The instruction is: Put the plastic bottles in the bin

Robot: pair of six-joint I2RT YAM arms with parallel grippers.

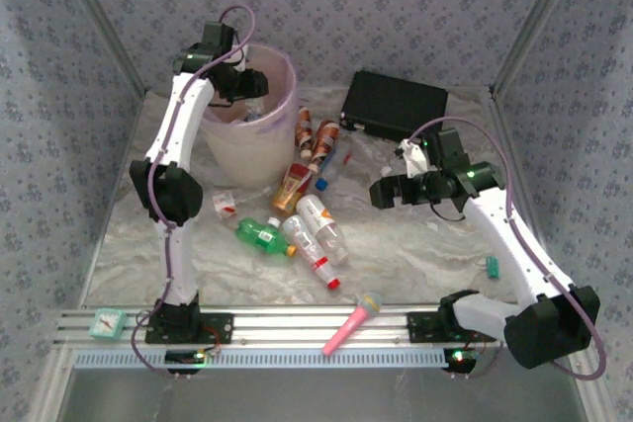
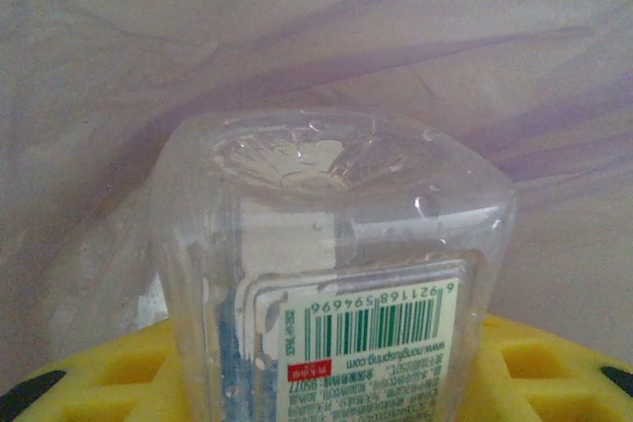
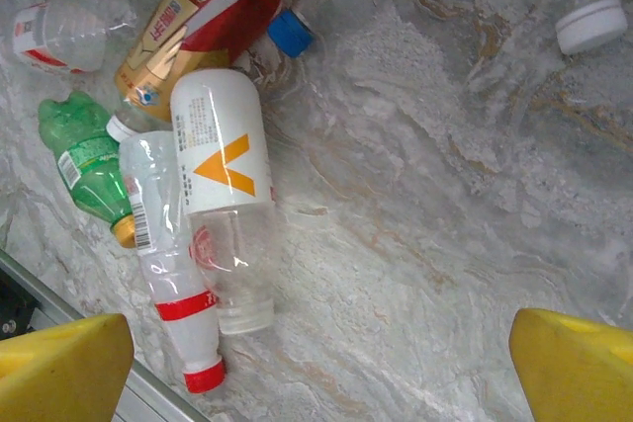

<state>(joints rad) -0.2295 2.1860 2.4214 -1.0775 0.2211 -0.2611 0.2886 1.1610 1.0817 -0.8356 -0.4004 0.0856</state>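
The clear plastic bottle (image 2: 336, 274) hangs within the pale-pink bin's opening and would end inside the bin, so my left gripper opens next.
The pale-pink bin (image 1: 237, 150) stands at the back left. Over its mouth my left gripper (image 1: 247, 86) is shut on a clear plastic bottle (image 2: 336, 274) with a green barcode label, which sits between the yellow fingers (image 2: 539, 363) with its base pointing away. Several more bottles lie in front of the bin: a green one (image 1: 259, 235) (image 3: 84, 160), a clear red-capped one (image 1: 312, 254) (image 3: 168, 264), a white-labelled one (image 1: 321, 219) (image 3: 223, 155) and orange-brown ones (image 1: 293, 185). My right gripper (image 1: 386, 190) (image 3: 316, 368) hangs open above bare table to their right.
A flat black case (image 1: 394, 106) lies at the back right. A pink toy microphone (image 1: 352, 323) rests on the front rail, with a small teal clock (image 1: 106, 322) at its left end. A clear bottle with a white cap (image 3: 590, 25) lies on the marbled table.
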